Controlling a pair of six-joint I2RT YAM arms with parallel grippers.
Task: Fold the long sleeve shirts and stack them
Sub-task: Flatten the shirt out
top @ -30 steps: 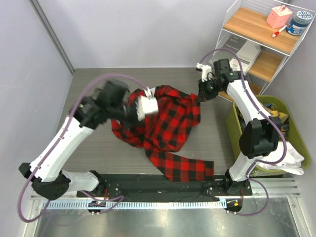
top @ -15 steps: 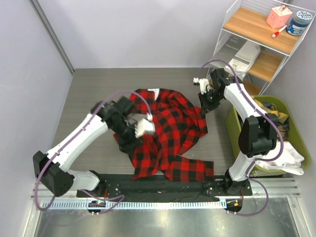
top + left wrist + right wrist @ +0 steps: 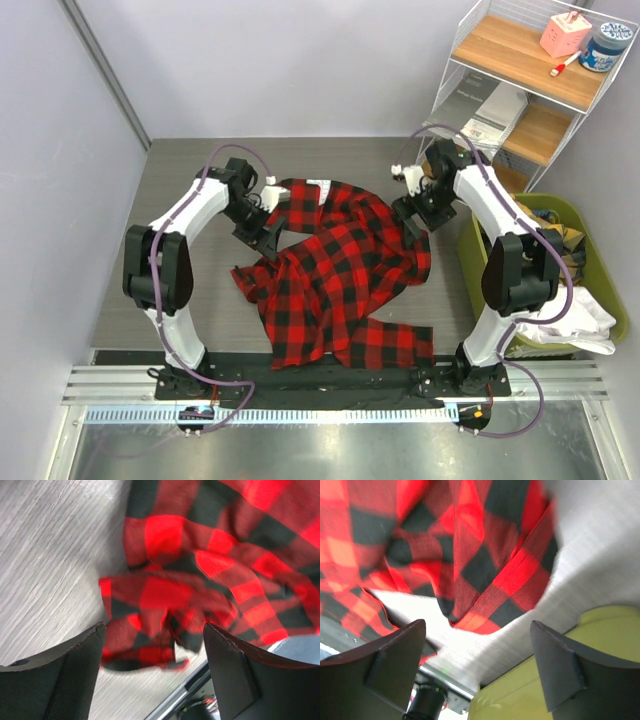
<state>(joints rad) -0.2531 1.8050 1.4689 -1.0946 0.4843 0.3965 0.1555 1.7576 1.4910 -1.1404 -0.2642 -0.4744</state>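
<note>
My right gripper grabs the long sleeve shirt by its far edge beside the white patch (image 3: 318, 184) next, to spread the shirt open for folding.
One long sleeve shirt (image 3: 340, 270), red-and-black check flannel, lies crumpled on the grey table (image 3: 190, 300), with a white patch (image 3: 318, 184) at its far edge. A sleeve trails toward the near edge. My left gripper (image 3: 266, 234) hovers open over the shirt's left side. In the left wrist view the shirt (image 3: 200, 555) lies loose below the open left gripper (image 3: 154, 630), nothing between its fingers. My right gripper (image 3: 412, 226) is open over the shirt's right edge. The right wrist view has the cloth's hem (image 3: 445, 540) below the open right gripper (image 3: 477, 625), apart from it.
A green bin (image 3: 478, 262) with clothes and a white cloth (image 3: 580, 325) stands at the table's right edge, its wall (image 3: 560, 680) close to my right gripper. A wire shelf (image 3: 520, 70) stands at the back right. A black rail (image 3: 300, 372) runs along the near edge.
Both grippers have opened and let go of the shirt, which has dropped and spread on the table. The left arm's elbow has swung in from the far left.
</note>
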